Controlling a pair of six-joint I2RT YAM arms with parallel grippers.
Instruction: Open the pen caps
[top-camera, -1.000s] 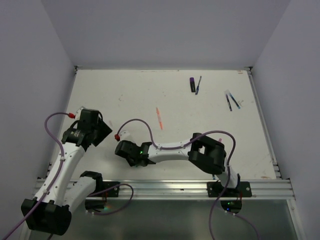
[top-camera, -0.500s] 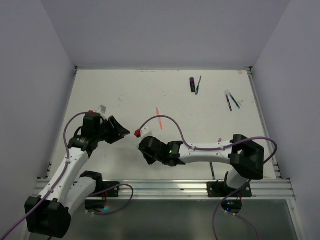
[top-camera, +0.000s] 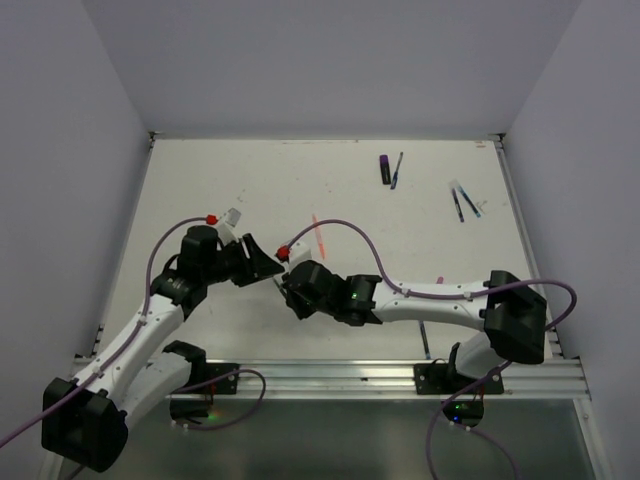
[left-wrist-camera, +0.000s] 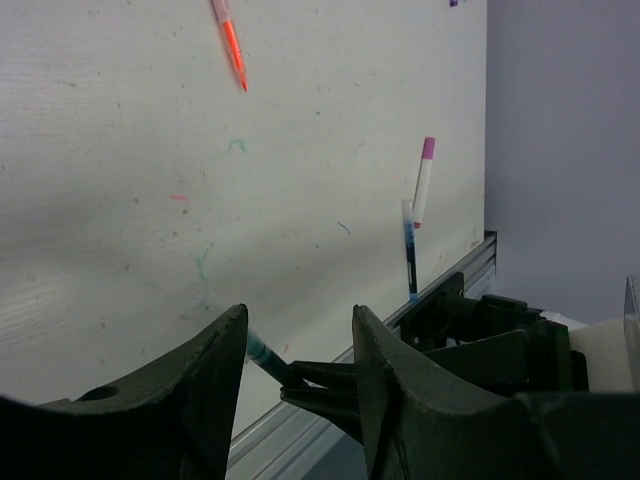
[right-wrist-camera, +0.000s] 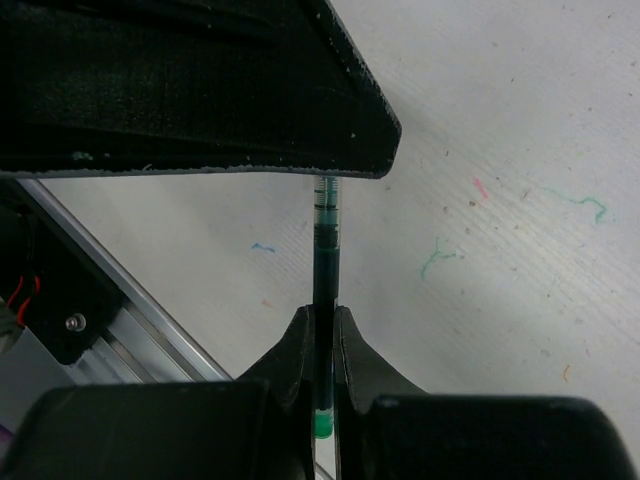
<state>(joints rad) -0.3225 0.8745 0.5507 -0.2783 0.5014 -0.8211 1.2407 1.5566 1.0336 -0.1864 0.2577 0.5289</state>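
My left gripper's fingers are wide apart, so the green pen would stay with my right gripper if I lifted my left gripper now.
My right gripper is shut on a slim green pen, held by its middle above the table's near left part. The pen's far end runs under one finger of my left gripper, with its clear cap poking out past it. In the left wrist view, my left gripper is open, and the green pen pokes in beside its left finger. From above, the left gripper faces the right one, almost touching. An orange-red pen lies just beyond them.
A purple marker and a blue pen lie at the back. Two dark-blue pens lie at the back right. A pink-capped pen and a blue pen lie near the front rail.
Both grippers have moved right and toward each other. The left gripper has swung to face the right one and narrowed a little, with the green pen's end now under its left finger and poking out past it.
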